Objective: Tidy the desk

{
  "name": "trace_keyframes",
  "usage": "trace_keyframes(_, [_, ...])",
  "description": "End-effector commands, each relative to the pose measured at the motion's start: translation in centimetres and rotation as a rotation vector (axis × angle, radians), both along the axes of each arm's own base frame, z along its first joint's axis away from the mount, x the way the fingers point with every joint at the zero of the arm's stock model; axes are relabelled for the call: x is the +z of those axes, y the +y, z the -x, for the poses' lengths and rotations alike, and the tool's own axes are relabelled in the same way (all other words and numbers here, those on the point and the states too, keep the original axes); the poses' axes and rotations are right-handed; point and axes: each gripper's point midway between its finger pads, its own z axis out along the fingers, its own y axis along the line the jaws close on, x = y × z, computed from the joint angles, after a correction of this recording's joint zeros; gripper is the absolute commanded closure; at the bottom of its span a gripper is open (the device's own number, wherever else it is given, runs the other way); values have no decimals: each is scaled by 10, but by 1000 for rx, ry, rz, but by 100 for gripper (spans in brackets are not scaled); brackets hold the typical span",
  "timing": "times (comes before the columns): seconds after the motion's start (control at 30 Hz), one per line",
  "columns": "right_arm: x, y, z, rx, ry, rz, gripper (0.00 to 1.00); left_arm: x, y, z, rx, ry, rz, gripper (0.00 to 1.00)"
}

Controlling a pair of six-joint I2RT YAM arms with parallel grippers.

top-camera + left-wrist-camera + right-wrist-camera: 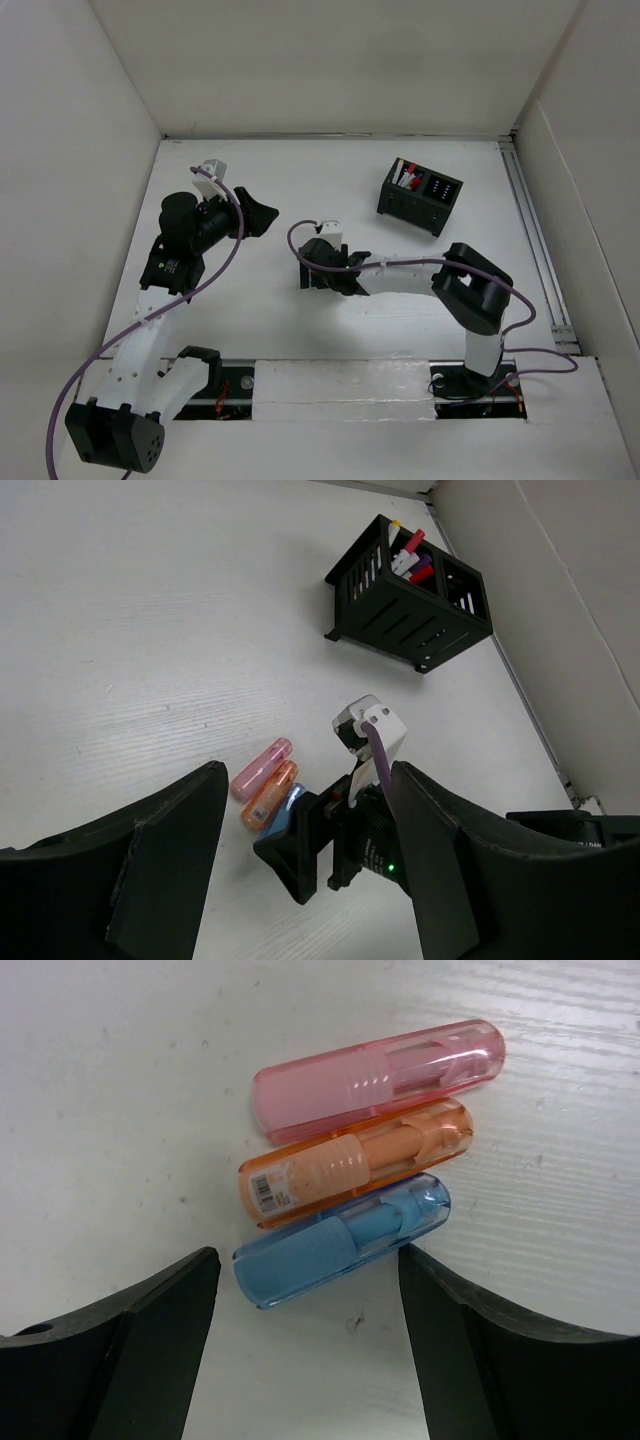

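My right gripper grabs the blue case by the middle of its long sides next, so its rounded ends stay free to enter the organizer.
Three translucent capsule-shaped cases lie side by side on the white desk (380,320): pink (375,1080), orange (355,1165) and blue (340,1240). My right gripper (308,1290) is open just above the desk, its fingers either side of the blue case without touching it. In the top view the right gripper (308,268) hides the cases. My left gripper (258,215) is open, empty and raised to the left. In the left wrist view the left gripper (305,810) looks down on the pink case (262,768), the orange case (270,793) and the right gripper (300,850).
A black two-compartment organizer box (420,195) stands at the back right with several pens in one compartment; it also shows in the left wrist view (410,595). White walls border the desk, a metal rail (535,250) runs along the right side, and purple cables trail from both arms.
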Motion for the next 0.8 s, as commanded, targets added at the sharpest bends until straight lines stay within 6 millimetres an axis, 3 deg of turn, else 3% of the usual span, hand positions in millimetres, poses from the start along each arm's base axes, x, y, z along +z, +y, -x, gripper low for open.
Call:
trace_keyframes(0.0, [-3, -13, -12, -97, -35, 63, 23, 23, 0, 1, -10, -80, 7, 38])
trace_keyframes(0.3, [-19, -15, -12, -122, -81, 176, 23, 21, -1, 0, -15, -71, 9, 38])
trace_keyframes(0.57, [-22, -48, -6, -197, -125, 251, 48, 21, -1, -1, -15, -71, 9, 38])
trace_keyframes(0.63, [-25, -59, -1, -207, -121, 262, 59, 20, -1, -2, -14, -68, 8, 38])
trace_keyframes(0.67, [-25, -65, 2, -226, -116, 256, 69, 21, -1, -2, -14, -68, 8, 38])
trace_keyframes(0.77, [-22, -70, 6, -236, -113, 242, 73, 20, -2, -1, -18, -70, 9, 38])
